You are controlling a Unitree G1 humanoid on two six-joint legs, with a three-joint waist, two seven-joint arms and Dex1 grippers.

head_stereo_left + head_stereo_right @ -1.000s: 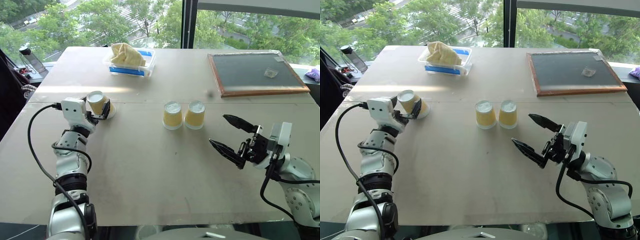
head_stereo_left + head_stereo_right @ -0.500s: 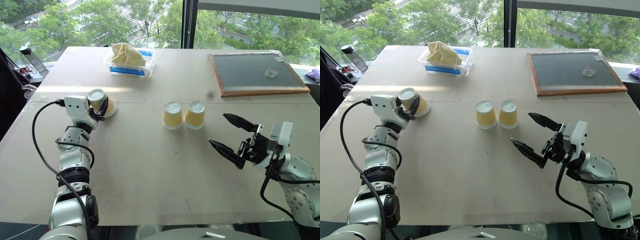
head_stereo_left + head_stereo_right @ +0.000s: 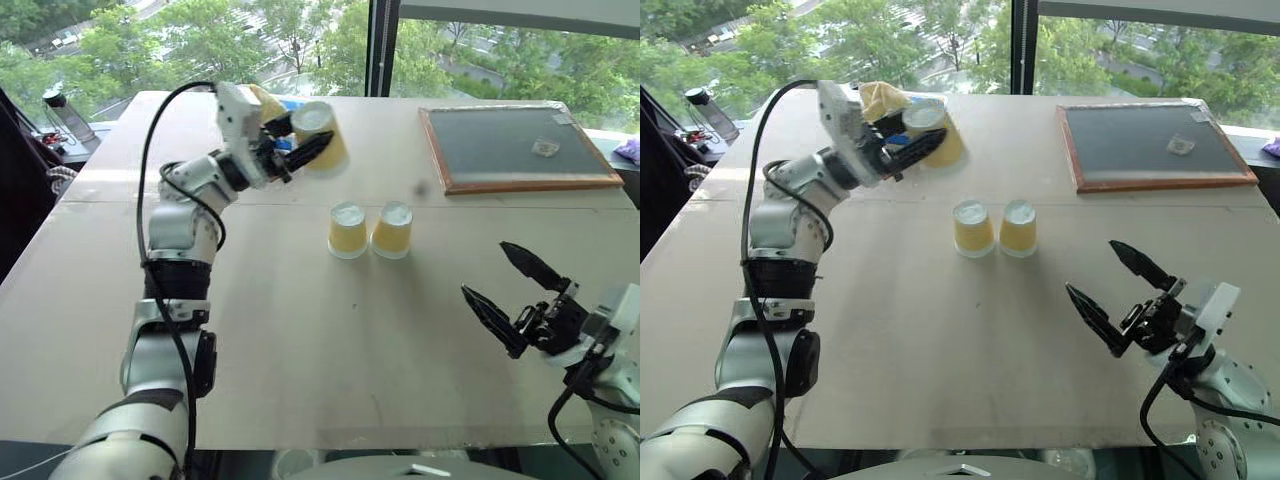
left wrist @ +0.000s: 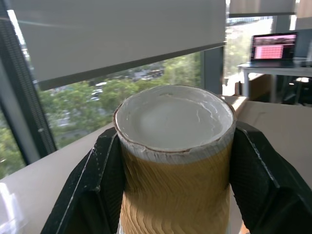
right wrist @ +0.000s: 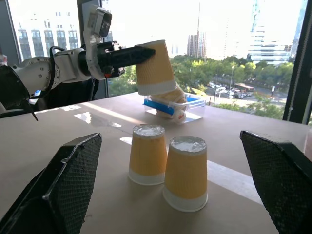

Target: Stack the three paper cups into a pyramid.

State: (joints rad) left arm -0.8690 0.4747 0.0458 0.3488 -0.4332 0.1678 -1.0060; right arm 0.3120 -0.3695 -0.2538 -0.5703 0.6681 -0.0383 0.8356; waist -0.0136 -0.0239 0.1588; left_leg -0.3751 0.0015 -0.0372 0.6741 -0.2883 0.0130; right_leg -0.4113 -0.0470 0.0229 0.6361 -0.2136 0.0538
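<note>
The tilted cup (image 3: 327,145) is hanging behind the standing pair (image 3: 370,229), so it's too early to let go. My left gripper needs to keep holding the cup and should first lower it about 5 cm and move it about 5 cm across, until it is over the pair.
Two paper cups (image 3: 347,230) (image 3: 391,229), mustard-yellow with white ends, stand upside down and side by side in the middle of the table. The third paper cup (image 3: 333,152) hangs tilted in the air behind and to the left of them, with my left gripper (image 3: 305,140) shut on its sides. In the left wrist view the cup (image 4: 175,161) sits white base up between the black fingers (image 4: 92,195). My right gripper (image 3: 484,268) is open and holds nothing, low over the table's front right, pointing at the standing pair (image 5: 147,153) (image 5: 185,172).
A clear plastic tub (image 3: 285,140) with a blue label and a crumpled beige thing inside stands at the back, partly behind my left arm. A wood-framed dark board (image 3: 515,145) lies at the back right. A dark bottle (image 3: 60,115) stands off the table's left.
My left arm has lifted the cup off the table's left side and swung it up and right, to behind the standing pair. My right gripper has drawn back toward the front right, still open.
</note>
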